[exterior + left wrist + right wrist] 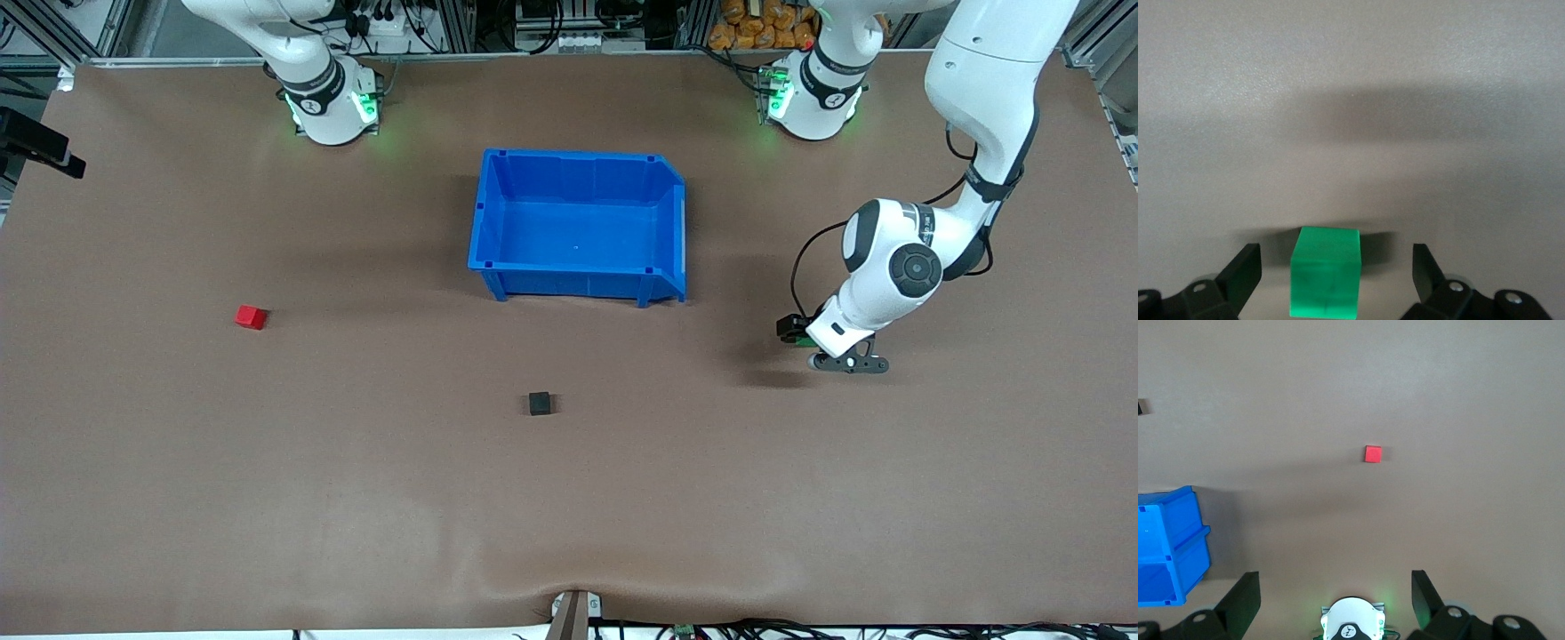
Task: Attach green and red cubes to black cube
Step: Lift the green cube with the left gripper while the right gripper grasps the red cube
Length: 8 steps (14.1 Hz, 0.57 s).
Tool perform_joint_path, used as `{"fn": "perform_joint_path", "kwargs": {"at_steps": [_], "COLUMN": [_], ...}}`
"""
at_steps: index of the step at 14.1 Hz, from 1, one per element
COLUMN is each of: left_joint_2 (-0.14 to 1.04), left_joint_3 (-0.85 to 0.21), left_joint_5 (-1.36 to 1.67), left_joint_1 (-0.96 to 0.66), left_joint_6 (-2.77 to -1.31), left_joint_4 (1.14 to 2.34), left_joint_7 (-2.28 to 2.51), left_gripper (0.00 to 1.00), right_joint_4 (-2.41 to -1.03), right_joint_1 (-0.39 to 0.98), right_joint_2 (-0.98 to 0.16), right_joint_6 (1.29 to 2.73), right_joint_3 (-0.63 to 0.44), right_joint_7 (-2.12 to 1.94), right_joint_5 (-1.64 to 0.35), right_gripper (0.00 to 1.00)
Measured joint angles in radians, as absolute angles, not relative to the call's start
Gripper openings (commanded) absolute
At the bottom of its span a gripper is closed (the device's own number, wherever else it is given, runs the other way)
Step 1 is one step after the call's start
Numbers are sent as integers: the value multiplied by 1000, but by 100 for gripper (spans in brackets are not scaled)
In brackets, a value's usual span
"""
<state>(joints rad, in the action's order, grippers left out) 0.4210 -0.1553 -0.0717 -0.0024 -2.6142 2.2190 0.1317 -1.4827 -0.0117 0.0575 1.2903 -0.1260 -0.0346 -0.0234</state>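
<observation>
The left gripper's fingers are low beside the green cube (805,342) (1325,273), so they would hold the cube if they closed now.
The green cube (1325,273) sits on the brown table between the open fingers of my left gripper (1335,253), with a gap on each side. In the front view that gripper (794,331) is low at the left arm's end of the table, and only a sliver of green (805,340) shows under it. The black cube (539,404) lies near the table's middle, nearer the front camera than the bin. The red cube (251,316) lies toward the right arm's end and also shows in the right wrist view (1373,454). My right gripper (1335,577) is open and empty, high over the table in front of its own base.
A blue open bin (578,222) stands empty at the table's middle, between the two bases; a corner of it shows in the right wrist view (1168,547). The right arm's base (329,102) and the left arm's base (809,98) stand along the table's edge.
</observation>
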Motion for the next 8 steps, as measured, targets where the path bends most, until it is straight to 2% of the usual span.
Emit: {"fn": "perform_joint_path", "kwargs": {"at_steps": [3, 4, 6, 8], "left_joint_2": [422, 424, 426, 427], "left_joint_3": [-155, -155, -155, -155], "left_joint_5": [-72, -72, -72, -72], "left_joint_1": [-3, -3, -3, -3], "left_joint_6": [-2614, -2614, -2614, -2614], "left_joint_4": [2216, 2216, 2215, 2215], "left_joint_7": [132, 132, 132, 132], "left_gripper": [66, 51, 23, 0], "right_joint_4": [-1398, -1366, -1345, -1343], "right_joint_1": [-12, -12, -12, -18], "right_joint_2": [2, -26, -77, -124], "right_joint_6": [1239, 1229, 1226, 1258], "right_joint_3": [-131, -130, -127, -128], "right_joint_7": [-35, -35, -35, -35], "right_joint_5": [-31, -33, -34, -34], "right_gripper": [100, 100, 100, 100]}}
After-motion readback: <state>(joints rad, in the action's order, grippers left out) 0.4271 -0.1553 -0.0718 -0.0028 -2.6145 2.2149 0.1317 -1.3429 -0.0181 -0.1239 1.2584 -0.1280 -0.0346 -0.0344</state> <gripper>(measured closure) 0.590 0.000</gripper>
